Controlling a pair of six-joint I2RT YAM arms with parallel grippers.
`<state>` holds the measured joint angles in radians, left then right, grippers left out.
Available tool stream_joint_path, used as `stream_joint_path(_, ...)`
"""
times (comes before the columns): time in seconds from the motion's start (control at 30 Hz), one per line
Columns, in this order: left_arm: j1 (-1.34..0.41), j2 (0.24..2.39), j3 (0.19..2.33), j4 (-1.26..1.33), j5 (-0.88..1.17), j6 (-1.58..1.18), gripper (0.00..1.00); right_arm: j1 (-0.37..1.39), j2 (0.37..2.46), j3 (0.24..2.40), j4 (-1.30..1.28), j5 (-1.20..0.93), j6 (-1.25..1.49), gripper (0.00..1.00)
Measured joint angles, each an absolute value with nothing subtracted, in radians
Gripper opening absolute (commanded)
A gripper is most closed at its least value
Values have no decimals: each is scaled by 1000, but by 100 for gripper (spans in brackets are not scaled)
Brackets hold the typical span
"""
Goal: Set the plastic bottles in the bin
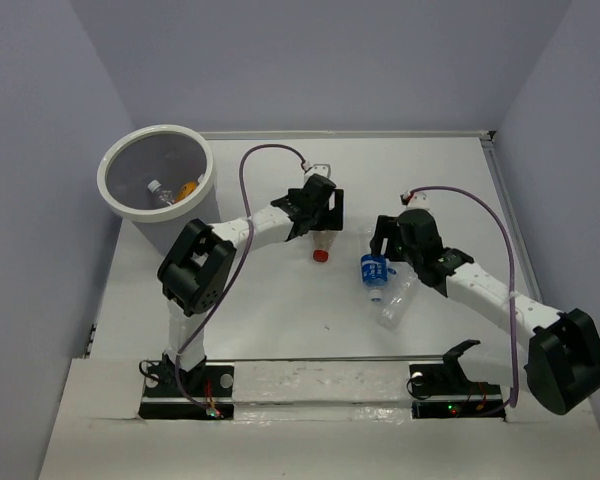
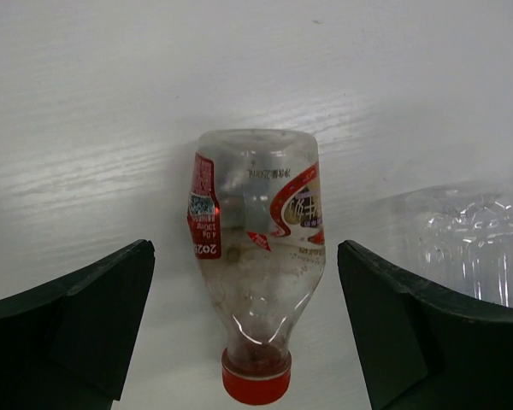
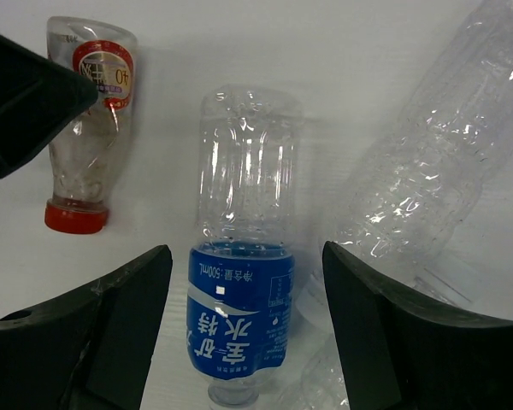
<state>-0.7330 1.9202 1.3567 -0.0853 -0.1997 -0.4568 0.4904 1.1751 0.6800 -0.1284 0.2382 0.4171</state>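
Observation:
The whole bottle shows below my left gripper's fingers in the left wrist view, so it is too early to close on the bottle. My left gripper lowers next.
A clear red-capped bottle (image 2: 256, 248) lies on the white table with its cap toward the camera. My left gripper (image 2: 244, 342) stands open astride it, with a gap on each side. From above, that gripper (image 1: 320, 228) covers the bottle's body and only the red cap end (image 1: 321, 255) shows. A blue-labelled bottle (image 3: 244, 282) lies between the open fingers of my right gripper (image 3: 244, 333), untouched. A clear unlabelled bottle (image 3: 427, 171) lies just to its right. The bin (image 1: 102, 178) at the far left holds a clear bottle (image 1: 160, 190) and a yellow-orange one (image 1: 187, 188).
The left gripper's dark finger (image 3: 26, 102) juts into the right wrist view, close to the red-capped bottle (image 3: 90, 128). The two arms work close together mid-table. Walls close the table on the left, back and right.

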Motion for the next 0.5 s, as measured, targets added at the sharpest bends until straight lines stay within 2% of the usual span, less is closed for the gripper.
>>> stream_joint_path(0.13, -717, 1975, 1408, -79, -190, -442, 95, 490, 1196, 690, -131, 231, 411, 79)
stream_joint_path(0.3, -699, 2062, 1469, -79, -181, -423, 83, 484, 1269, 744, -131, 226, 400, 80)
stream_joint_path(0.4, -693, 2091, 1475, -80, -177, -416, 70, 483, 1322, 782, -130, 220, 392, 80)
stream_joint_path(0.43, -689, 2097, 1475, -79, -175, -413, 58, 483, 1335, 791, -131, 219, 391, 80)
stream_joint_path(0.5, -683, 2099, 1474, -79, -168, -413, 50, 483, 1361, 806, -130, 216, 387, 81)
